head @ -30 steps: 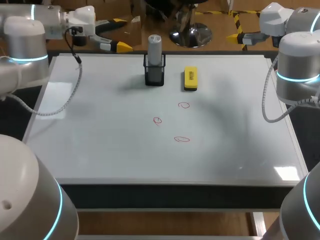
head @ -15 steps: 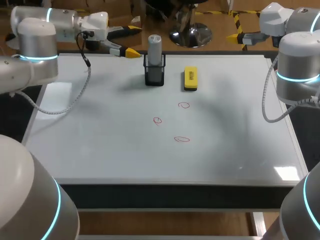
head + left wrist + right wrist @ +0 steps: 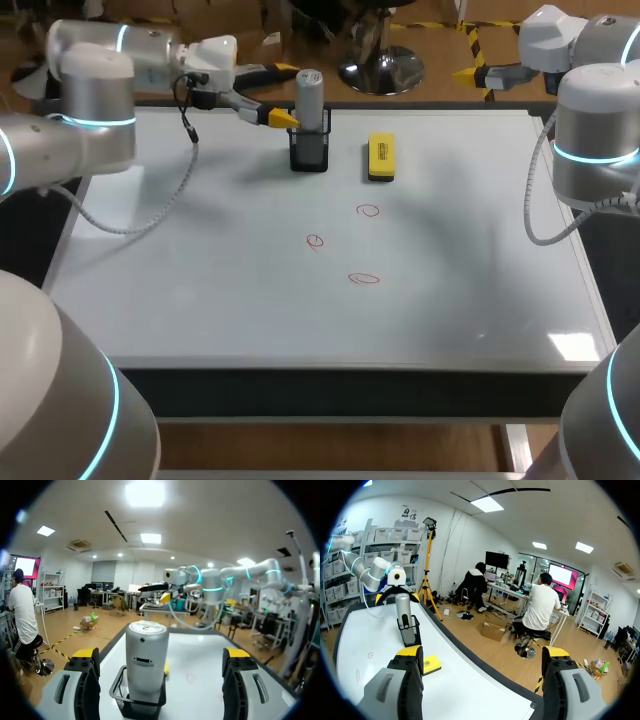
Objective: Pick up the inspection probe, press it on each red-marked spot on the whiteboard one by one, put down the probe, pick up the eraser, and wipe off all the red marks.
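The left gripper grabs the probe by its upper part (image 3: 309,92) next, leaving the probe's lower end free to press each red-marked spot.
The grey cylindrical probe (image 3: 309,98) stands upright in a black mesh holder (image 3: 309,152) at the far middle of the whiteboard (image 3: 200,260). My left gripper (image 3: 286,94) is level with the probe's upper part, just left of it, open, with a yellow tip close by the probe. In the left wrist view the probe (image 3: 146,655) rises just ahead of the open left gripper (image 3: 160,654), touched by neither finger. A yellow eraser (image 3: 381,158) lies right of the holder. Three red marks (image 3: 369,210) (image 3: 315,241) (image 3: 364,279) sit mid-board. My right gripper (image 3: 482,652) is open and empty beyond the far right corner.
The board's near half and its left and right sides carry nothing. My right arm (image 3: 595,130) stands over the board's right edge. The left arm's cable (image 3: 160,205) hangs above the board's far left part.
My left arm has swung right along the far edge, bringing its open gripper from the far left corner up to the probe. The right arm has not moved.
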`<state>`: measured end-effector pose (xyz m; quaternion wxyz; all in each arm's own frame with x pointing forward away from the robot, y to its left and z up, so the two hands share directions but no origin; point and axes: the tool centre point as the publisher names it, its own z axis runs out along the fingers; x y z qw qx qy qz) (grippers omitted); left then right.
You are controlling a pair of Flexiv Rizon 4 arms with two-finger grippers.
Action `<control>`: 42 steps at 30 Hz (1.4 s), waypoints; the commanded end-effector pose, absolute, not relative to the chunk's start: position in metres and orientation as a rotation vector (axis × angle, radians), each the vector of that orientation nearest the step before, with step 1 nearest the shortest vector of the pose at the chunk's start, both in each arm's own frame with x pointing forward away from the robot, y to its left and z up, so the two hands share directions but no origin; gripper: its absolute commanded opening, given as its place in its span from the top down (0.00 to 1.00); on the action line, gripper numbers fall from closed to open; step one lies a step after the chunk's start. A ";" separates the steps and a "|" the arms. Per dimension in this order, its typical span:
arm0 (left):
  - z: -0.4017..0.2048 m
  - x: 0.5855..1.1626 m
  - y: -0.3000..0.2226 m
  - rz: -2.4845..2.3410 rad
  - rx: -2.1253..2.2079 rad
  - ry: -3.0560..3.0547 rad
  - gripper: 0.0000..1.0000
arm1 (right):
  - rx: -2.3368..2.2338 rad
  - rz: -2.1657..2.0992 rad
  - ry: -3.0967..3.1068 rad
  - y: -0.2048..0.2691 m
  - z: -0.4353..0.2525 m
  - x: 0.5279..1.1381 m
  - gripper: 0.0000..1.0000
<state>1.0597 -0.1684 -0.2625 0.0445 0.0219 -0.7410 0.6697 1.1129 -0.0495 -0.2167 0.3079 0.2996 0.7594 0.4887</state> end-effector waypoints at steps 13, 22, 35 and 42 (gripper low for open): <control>-0.281 1.067 -0.198 2.055 0.085 -2.279 0.00 | 0.792 1.292 2.009 -0.050 -0.217 1.113 0.00; -0.282 1.074 -0.207 2.061 0.091 -2.283 0.00 | 0.792 1.292 2.009 -0.050 -0.217 1.113 0.00; -0.281 1.079 -0.206 2.071 0.109 -2.299 0.00 | 0.792 1.292 2.009 -0.050 -0.217 1.113 0.00; -0.282 1.079 -0.201 2.069 0.116 -2.308 0.85 | 0.792 1.292 2.009 -0.050 -0.217 1.113 0.00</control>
